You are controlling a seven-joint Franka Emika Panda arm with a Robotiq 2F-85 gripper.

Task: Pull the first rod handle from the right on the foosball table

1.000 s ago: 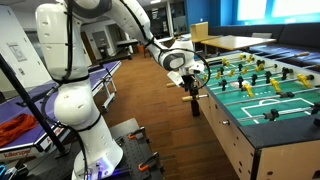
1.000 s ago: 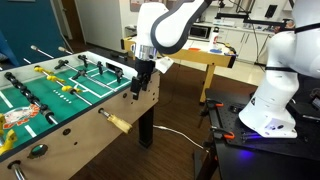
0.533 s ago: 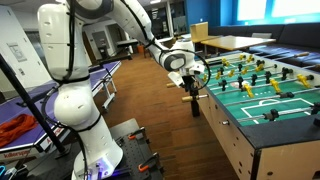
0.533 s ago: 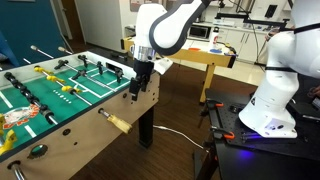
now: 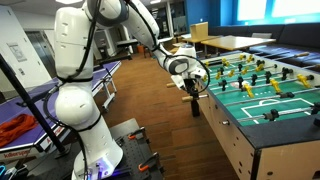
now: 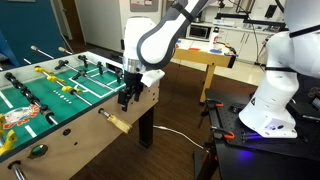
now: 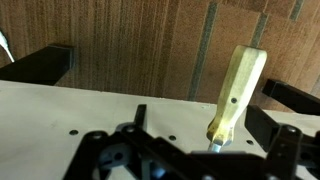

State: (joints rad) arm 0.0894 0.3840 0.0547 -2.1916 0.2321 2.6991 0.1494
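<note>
Next, my gripper grabs the pale yellow wooden rod handle [image 7: 238, 92] across its opposite long sides to pull the rod straight outward from the foosball table's side.
The foosball table [image 5: 240, 125] has a green field with yellow and black players; it also shows in an exterior view [image 6: 85, 118]. My gripper [image 5: 191, 86] hangs at the table's side wall in both exterior views [image 6: 127, 97]. In the wrist view a pale yellow wooden rod handle [image 7: 238, 92] sticks out of the light side wall. It lies between my open fingers [image 7: 165, 78], nearer the right finger, and neither finger touches it. Another yellow handle [image 6: 118, 123] juts out lower along the same side, apart from the gripper.
The robot's white base [image 6: 270, 100] stands on a black stand beside the table. A wooden table [image 6: 200, 60] stands behind the gripper. A blue table [image 5: 55, 88] and an orange cloth [image 5: 15, 126] lie on the far side. A cable [image 6: 175, 135] runs across the floor.
The arm has swung its upper links, and the gripper has shifted down and along the table's side wall, closer over the handle. The fingers stay open.
</note>
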